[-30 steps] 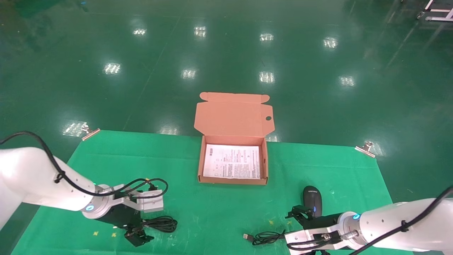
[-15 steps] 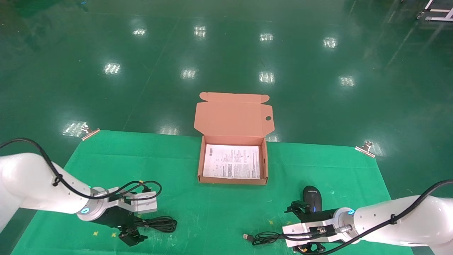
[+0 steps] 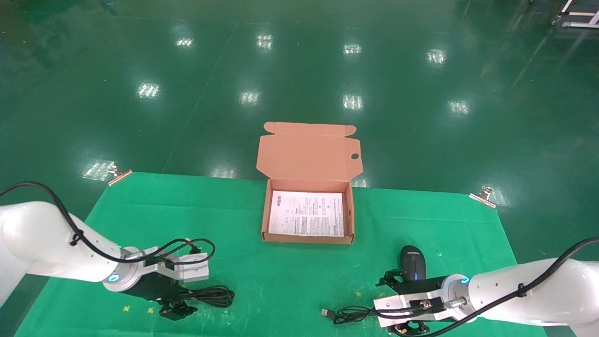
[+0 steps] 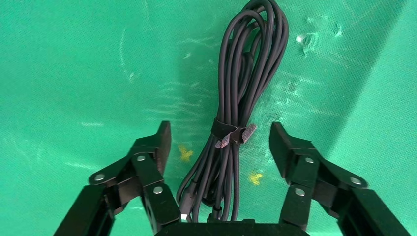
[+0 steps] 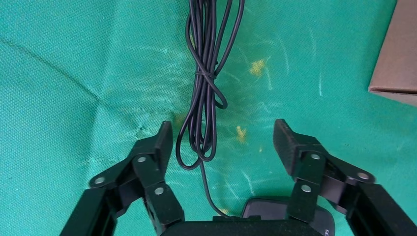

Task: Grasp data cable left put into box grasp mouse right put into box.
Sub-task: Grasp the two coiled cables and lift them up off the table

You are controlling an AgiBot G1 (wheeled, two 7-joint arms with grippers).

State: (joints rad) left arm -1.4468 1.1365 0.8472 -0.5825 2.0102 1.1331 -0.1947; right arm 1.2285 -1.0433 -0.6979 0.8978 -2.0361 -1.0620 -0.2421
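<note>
The data cable is bundled up, with slack loops sticking out both ways, so my left gripper will take hold of the cable by its strapped middle next.
The data cable, a strapped black bundle, lies on the green mat at the front left. My left gripper is open and low over its near end. In the left wrist view the cable runs between the open fingers of the gripper, which do not touch it. The black mouse lies at the front right. My right gripper is open beside it. In the right wrist view the mouse sits at the palm and its cord lies between the spread fingers of the gripper. The box stands open at mid table.
A printed paper sheet lies flat inside the box, and its lid stands up at the back. The mouse's USB plug lies on the mat. Metal clips hold the mat's far corners. A box corner shows in the right wrist view.
My left gripper has dropped lower and drawn back slightly over the cable's end. My right gripper has shifted left and down beside the mouse. Both stay open.
</note>
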